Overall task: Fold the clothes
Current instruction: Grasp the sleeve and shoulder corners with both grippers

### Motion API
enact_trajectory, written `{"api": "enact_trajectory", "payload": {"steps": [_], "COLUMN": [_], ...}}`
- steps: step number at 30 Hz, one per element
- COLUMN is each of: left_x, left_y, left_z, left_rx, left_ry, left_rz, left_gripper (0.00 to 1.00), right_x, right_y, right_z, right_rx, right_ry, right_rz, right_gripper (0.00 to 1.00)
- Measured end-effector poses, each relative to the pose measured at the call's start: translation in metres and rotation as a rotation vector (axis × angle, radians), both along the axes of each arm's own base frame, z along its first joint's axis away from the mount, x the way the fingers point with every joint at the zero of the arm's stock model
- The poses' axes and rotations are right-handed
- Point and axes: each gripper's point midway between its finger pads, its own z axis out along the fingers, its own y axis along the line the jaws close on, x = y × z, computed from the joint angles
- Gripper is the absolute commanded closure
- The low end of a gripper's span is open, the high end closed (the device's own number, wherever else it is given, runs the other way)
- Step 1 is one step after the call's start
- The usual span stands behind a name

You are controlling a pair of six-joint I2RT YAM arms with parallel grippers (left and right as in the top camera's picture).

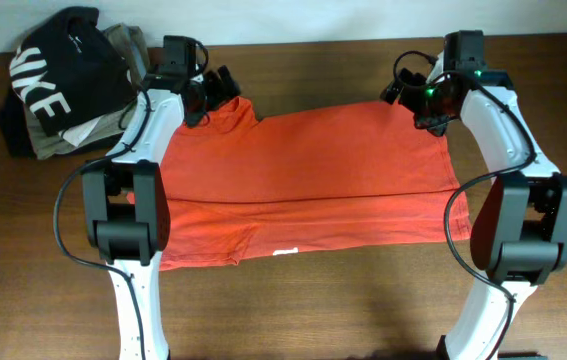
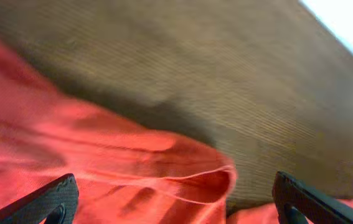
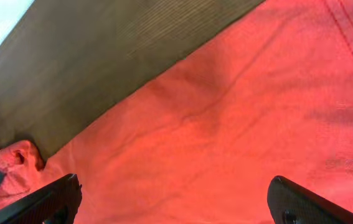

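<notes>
The T-shirt's far edge needs to be folded nearward, so my right gripper will next take hold of the red-orange T-shirt (image 1: 303, 180) by its far corner near its stitched end.
The red-orange T-shirt (image 1: 303, 180) lies across the middle of the table, folded over lengthwise, with a bit of white showing at its near edge. My left gripper (image 1: 213, 92) is open over the shirt's far left corner. In the left wrist view (image 2: 175, 199) its wide-apart fingers straddle a rumpled sleeve (image 2: 164, 168). My right gripper (image 1: 408, 92) is open over the shirt's far right corner. In the right wrist view (image 3: 173, 202) its fingers are spread above flat fabric (image 3: 226, 124). Neither holds anything.
A black garment with large white letters (image 1: 58, 75) lies on olive-grey folded garments (image 1: 113, 125) at the far left corner. The wooden table (image 1: 333, 300) runs to a white wall edge at the back.
</notes>
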Motion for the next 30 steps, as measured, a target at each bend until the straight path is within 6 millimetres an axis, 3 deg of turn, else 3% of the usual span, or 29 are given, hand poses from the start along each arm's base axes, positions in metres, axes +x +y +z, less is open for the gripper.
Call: {"api": "enact_trajectory", "payload": {"steps": [4,10,11,18,24,27,30], "left_x": [-0.009,-0.006,-0.005,0.008,0.013,0.012,0.012], "left_y": [0.014,0.027,0.031,0.049,0.052,0.052,0.052], "left_z": [-0.01,-0.023,-0.023,-0.021,-0.021,-0.021,-0.021], "left_rx": [-0.013,-0.03,-0.033,-0.037,-0.028,-0.024,-0.018], "left_ry": [0.094,0.129,0.126,0.081,0.061,0.06,0.059], "left_rz": [0.158,0.292,0.302,0.352,0.365,0.36,0.357], "left_gripper": [0.01,0.01,0.09,0.33,0.67,0.89,0.91], "right_x": [-0.005,-0.009,-0.009,-0.009,-0.009,0.003,0.023], "right_y": [-0.001,-0.005,-0.006,-0.007,-0.01,-0.021,-0.031], "right_z": [-0.003,-0.006,-0.006,-0.006,-0.008,-0.004,0.006], "right_rx": [-0.003,-0.028,-0.032,-0.038,-0.063,-0.12,-0.189], "right_ry": [0.024,0.046,0.046,0.046,0.048,0.0,-0.107], "right_rz": [-0.003,-0.015,-0.017,-0.02,-0.029,-0.057,-0.034], "right_gripper": [0.01,0.01,0.01,0.01,0.01,0.01,0.01]}}
